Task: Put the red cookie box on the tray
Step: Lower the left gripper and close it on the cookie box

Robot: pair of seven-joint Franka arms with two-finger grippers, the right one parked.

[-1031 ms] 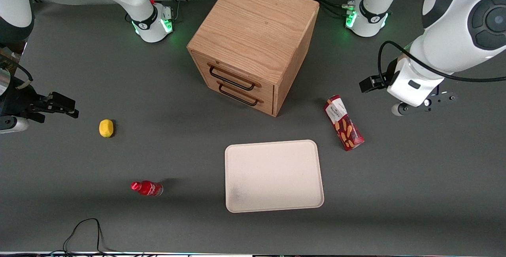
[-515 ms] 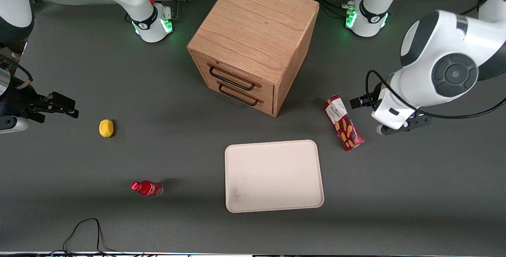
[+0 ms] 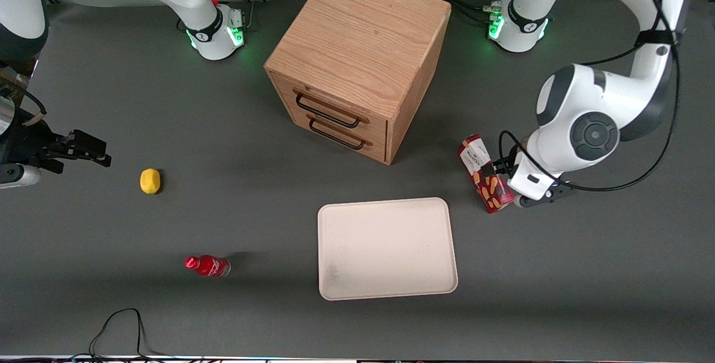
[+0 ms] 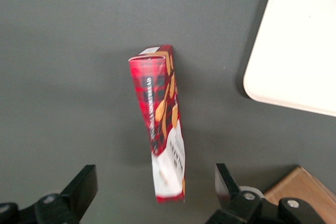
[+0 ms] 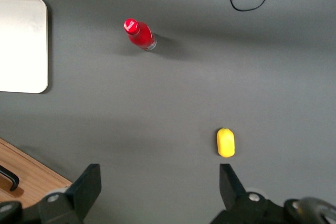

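Observation:
Next, my left gripper should take hold of the red cookie box by its red middle, beside the white label (image 4: 168, 166), to place the box on the tray (image 4: 296, 45).
The red cookie box (image 3: 479, 163) lies flat on the grey table between the oak cabinet and the working arm, a little farther from the front camera than the tray's corner. The cream-white tray (image 3: 385, 248) lies flat, nearer the front camera than the cabinet, with nothing on it. My left gripper (image 3: 505, 177) hangs over the box's middle, toward its farther end, its hand covering part of the box. In the left wrist view the gripper (image 4: 155, 192) is open, and its fingers (image 4: 84, 188) straddle the white-label end of the box (image 4: 160, 124) without touching it. The tray's corner (image 4: 299, 51) shows there too.
The oak drawer cabinet (image 3: 357, 56) stands in the middle of the table, its two handles facing the tray. A yellow lemon (image 3: 149, 180) and a small red bottle (image 3: 208, 266) lie toward the parked arm's end. A black cable (image 3: 117, 324) loops at the front edge.
The left arm has come almost straight down until its gripper is over the cookie box. The box and the tray have not moved.

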